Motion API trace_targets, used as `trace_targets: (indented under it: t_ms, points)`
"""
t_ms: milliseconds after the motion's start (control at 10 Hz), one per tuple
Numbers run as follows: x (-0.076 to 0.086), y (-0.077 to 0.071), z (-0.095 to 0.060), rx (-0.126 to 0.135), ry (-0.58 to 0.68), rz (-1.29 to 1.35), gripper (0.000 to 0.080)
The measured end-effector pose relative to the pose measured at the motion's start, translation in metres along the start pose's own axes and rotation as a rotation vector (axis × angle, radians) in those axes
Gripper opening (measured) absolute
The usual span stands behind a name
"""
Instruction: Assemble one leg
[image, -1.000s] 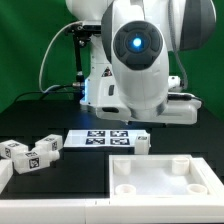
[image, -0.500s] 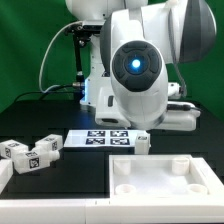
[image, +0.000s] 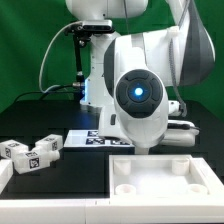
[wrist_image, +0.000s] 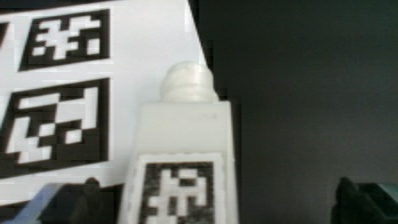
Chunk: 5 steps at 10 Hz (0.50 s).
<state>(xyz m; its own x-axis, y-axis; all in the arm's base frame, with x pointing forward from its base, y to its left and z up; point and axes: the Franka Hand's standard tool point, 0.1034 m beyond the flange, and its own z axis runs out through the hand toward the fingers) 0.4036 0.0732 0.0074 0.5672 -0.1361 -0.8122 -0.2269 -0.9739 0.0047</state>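
Observation:
I need to close my gripper on the tagged leg now, because my fingers reach down on either side of the tagged leg near the marker board (wrist_image: 63, 90).
In the wrist view a small white leg (wrist_image: 183, 130) with a black-and-white tag on its side lies between my open gripper (wrist_image: 214, 205). The dark fingertips (wrist_image: 63, 205) stand apart from it on both sides and do not touch it. The leg rests by the edge of the marker board (wrist_image: 63, 90). In the exterior view the arm's big white wrist covers this leg and the gripper. Three more tagged legs (image: 45, 152) lie at the exterior view's left.
The wide white tabletop (image: 160, 176) with corner sockets lies at the front on the exterior view's right. The marker board (image: 85, 140) shows partly behind it. One of the tagged legs lies at the far left. The table surface is black.
The arm has come down. Its wrist now covers the leg beside the marker board that showed before.

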Motion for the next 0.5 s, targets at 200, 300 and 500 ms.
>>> trace_targets:
  t_ms: [200,300,500]
  points:
    - [0.0001,0.0001,0.0013,-0.001,-0.004,0.002,0.0489]
    - [0.0001,0.0001,0.0013,-0.001,-0.004,0.002,0.0489]
    - [0.0001,0.0,0.0014,-0.001,-0.004,0.002,0.0284]
